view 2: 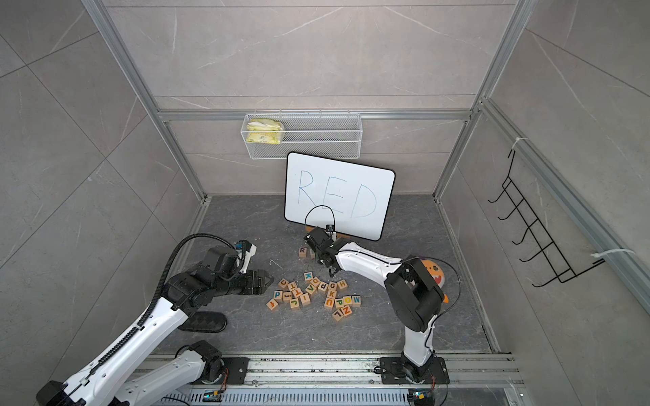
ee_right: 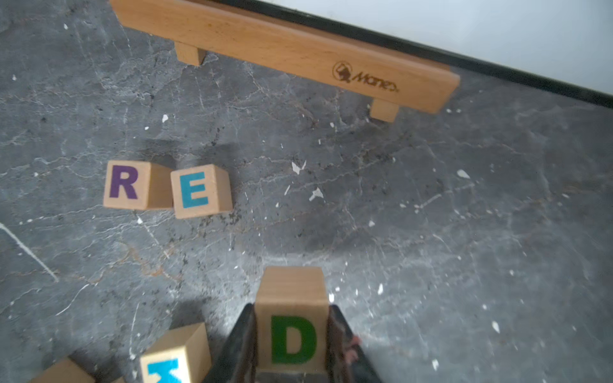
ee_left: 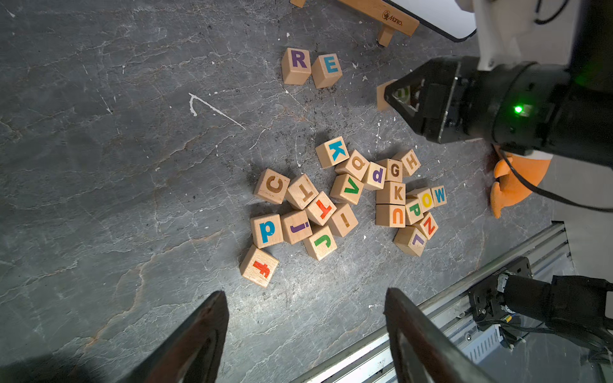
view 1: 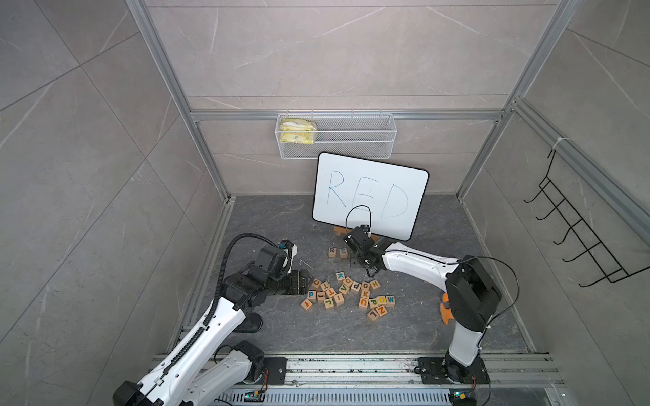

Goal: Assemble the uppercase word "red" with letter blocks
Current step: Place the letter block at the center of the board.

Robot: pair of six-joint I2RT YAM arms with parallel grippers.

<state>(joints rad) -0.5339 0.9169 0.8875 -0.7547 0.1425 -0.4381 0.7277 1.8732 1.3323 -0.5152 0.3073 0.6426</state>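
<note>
I need to bring the D block about 7 cm outward and about 5 cm down before I open my right gripper. There is empty floor between the D block and the E block, so the D block would fall short of the row if I opened now.
The purple R block (ee_right: pixel 124 184) and the teal E block (ee_right: pixel 195 190) lie side by side on the dark floor, below the whiteboard in both top views (view 1: pixel 332 251) (view 2: pixel 302 251). My right gripper (ee_right: pixel 292 310) is shut on the green D block (ee_right: pixel 292 331), just right of and a little nearer than the E block (view 1: pixel 343 252). From the left wrist view, only a corner of the D block (ee_left: pixel 383 96) shows past the right gripper (ee_left: pixel 398 96). My left gripper (ee_left: pixel 305 293) is open and holds nothing, at the left edge of the loose pile (view 1: pixel 306 281).
Several loose letter blocks (view 1: pixel 348 295) are heaped mid-floor. The whiteboard (view 1: pixel 369 193) reading RED leans on a wooden stand (ee_right: pixel 282 43) at the back. An orange toy (ee_left: pixel 514 185) lies by the right arm's base. A wire basket (view 1: pixel 337 135) hangs on the back wall.
</note>
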